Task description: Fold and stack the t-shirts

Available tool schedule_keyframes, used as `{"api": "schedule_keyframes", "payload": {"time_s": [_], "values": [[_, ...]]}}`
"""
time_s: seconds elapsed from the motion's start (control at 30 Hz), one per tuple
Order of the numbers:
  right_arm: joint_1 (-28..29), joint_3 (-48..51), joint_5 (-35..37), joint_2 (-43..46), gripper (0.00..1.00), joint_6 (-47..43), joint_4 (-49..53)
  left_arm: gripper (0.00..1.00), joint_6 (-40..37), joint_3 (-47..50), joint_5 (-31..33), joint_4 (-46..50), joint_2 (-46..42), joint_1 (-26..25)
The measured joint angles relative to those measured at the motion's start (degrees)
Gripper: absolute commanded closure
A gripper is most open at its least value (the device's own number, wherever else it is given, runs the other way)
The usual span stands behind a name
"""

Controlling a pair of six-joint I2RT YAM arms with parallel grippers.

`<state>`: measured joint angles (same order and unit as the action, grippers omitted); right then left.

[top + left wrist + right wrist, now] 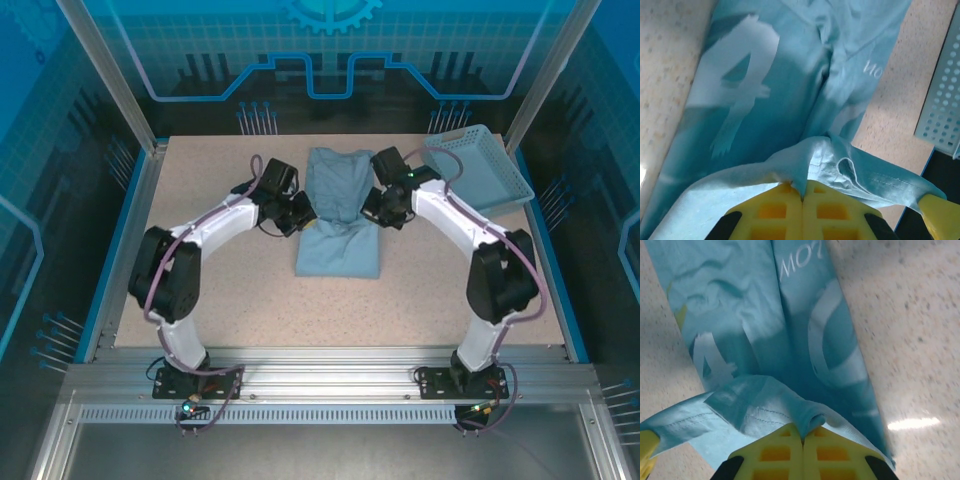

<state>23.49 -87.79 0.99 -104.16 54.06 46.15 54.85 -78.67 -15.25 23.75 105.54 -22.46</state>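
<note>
The t-shirt's bunched hem [803,435] is lifted before the white lettering and would fall short if I opened now. My right gripper should first move it about 5 cm outward over the folded cloth and about 3 cm down, then release it.
A pale blue t-shirt [338,215] lies folded into a long narrow strip at the middle of the table, with white lettering showing on it [740,85] [830,340]. My left gripper [300,212] is at its left edge and shut on a pinched fold of the cloth [802,192]. My right gripper [378,210] is at the right edge, shut on a bunched hem [803,435]. Both pinched edges are lifted a little off the strip and held apart, with its front end being folded back over its middle.
A light blue mesh basket [480,170] stands tilted at the back right corner of the table; its holed wall [942,100] shows in the left wrist view. Speckled beige tabletop [440,290] lies open in front of the shirt and to both sides.
</note>
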Motion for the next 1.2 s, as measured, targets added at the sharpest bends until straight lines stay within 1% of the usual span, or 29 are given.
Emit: {"api": "schedule_keyframes", "payload": {"time_s": [0.07, 0.1, 0.13, 0.2, 0.23, 0.27, 0.3, 0.4, 0.5, 0.6, 0.73, 0.77, 0.8, 0.87, 0.93, 1.0, 1.07, 1.2], "values": [[-1.07, -3.3, -1.09, -3.76, 1.0, -0.57, -0.31, 0.99, -0.85, -4.0, -0.72, 0.09, 4.0, 0.74], [-1.55, -4.96, -1.7, -5.77, 1.0, -0.81, -0.37, 0.9, -1.01, -5.88, -1.11, 0.07, 5.95, 1.05], [-1.99, -6.27, -2.1, -7.45, 0.96, -0.96, -0.37, 0.85, -1.05, -7.43, -1.6, 0.09, 7.54, 1.31], [-3.08, -9.05, -2.99, -11.13, 0.85, -1.25, -0.35, 0.82, -1.31, -11.08, -2.67, 0.5, 11.26, 1.7], [-3.56, -10.19, -3.23, -12.57, 0.77, -1.64, -0.22, 0.8, -1.51, -12.81, -2.86, 0.9, 12.83, 1.88], [-4.13, -11.37, -3.45, -14.01, 0.69, -1.97, -0.09, 0.76, -1.88, -14.75, -3.04, 1.7, 14.47, 2.08], [-4.72, -12.66, -3.65, -15.45, 0.62, -2.16, 0.09, 0.7, -2.32, -16.37, -3.13, 2.4, 15.74, 2.32], [-6.1, -16.39, -4.26, -18.16, 0.51, -3.37, 0.98, 0.7, -2.84, -18.34, -2.82, 4.33, 16.92, 3.19], [-6.8, -18.8, -4.02, -18.38, 0.49, -4.76, 1.81, 0.71, -3.54, -18.71, -0.66, 7.08, 16.48, 4.07], [-6.88, -18.1, -3.93, -16.68, 0.48, -5.79, 1.57, 0.7, -3.85, -16.63, 2.12, 8.81, 14.36, 4.52], [-6.69, -9.05, -3.3, -9.11, 0.48, -6.67, 0.11, 0.7, -2.51, -5.7, 3.78, 7.87, 4.87, 4.35], [-6.54, -5.7, -3.26, -6.36, 0.48, -6.8, -0.37, 0.69, -1.99, -2.14, 3.91, 7.45, 1.53, 3.98], [-6.25, -2.36, -3.21, -3.78, 0.48, -6.8, -1.2, 0.64, -1.14, 0.66, 3.87, 6.69, -1.05, 3.52], [-5.42, 5.4, -3.19, 2.19, 0.48, -6.75, -2.03, 0.59, 0.85, 7.8, 3.19, 4.15, -6.82, 1.88], [-4.59, 12.9, -3.63, 7.48, 0.47, -6.51, -3.39, 0.59, 2.21, 13.35, 2.19, 1.7, -10.05, 0.48], [-4.39, 19.45, -4.72, 11.52, 0.47, -6.1, -4.74, 0.59, 2.75, 17.03, 1.14, -0.37, -10.75, -0.31], [-5.11, 23.82, -5.92, 13.31, 0.47, -6.12, -5.97, 0.59, 2.29, 17.7, 0.83, -0.87, -9.49, -0.22], [-7.96, 25.81, -8.79, 11.76, 0.46, -7.21, -10.4, 0.58, -0.66, 15.21, 0.83, -2.82, -5.64, 0.24]]}}
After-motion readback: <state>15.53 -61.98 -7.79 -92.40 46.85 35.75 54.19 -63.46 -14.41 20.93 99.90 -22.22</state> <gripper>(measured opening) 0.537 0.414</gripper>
